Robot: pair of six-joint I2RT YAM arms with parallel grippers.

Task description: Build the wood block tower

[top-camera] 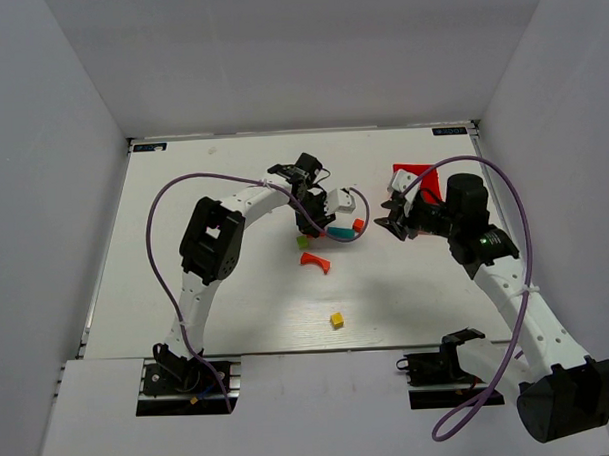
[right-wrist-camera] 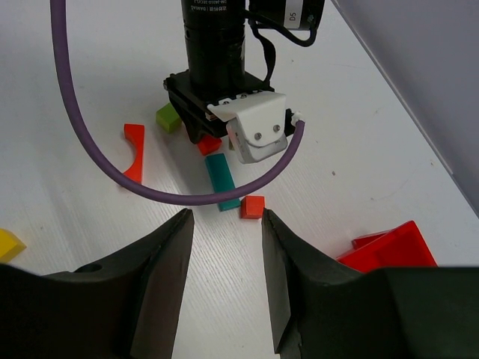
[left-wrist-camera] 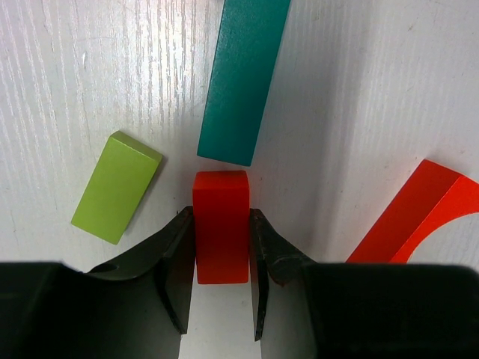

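The small red block [left-wrist-camera: 221,224] stands on the flat table with the teal bar just beyond it. It would stay upright, so my left gripper should open.
My left gripper [left-wrist-camera: 221,218] is shut on a small red block [left-wrist-camera: 221,224] standing on the white table. A teal bar [left-wrist-camera: 243,78] lies just beyond it, a green block [left-wrist-camera: 116,187] to its left and a red arch [left-wrist-camera: 419,217] to its right. In the top view the left gripper [top-camera: 308,228] is at mid-table, with the green block [top-camera: 303,242], teal bar [top-camera: 337,232], an orange-red cube [top-camera: 357,225], the red arch [top-camera: 316,262] and a yellow cube [top-camera: 337,320] around it. My right gripper [top-camera: 389,225] is open and empty, facing the orange-red cube [right-wrist-camera: 252,206].
A larger red plastic bin [top-camera: 418,179] sits at the back right behind the right gripper, also low right in the right wrist view [right-wrist-camera: 389,250]. A purple cable [right-wrist-camera: 172,196] loops from the left wrist over the blocks. Grey walls enclose the table.
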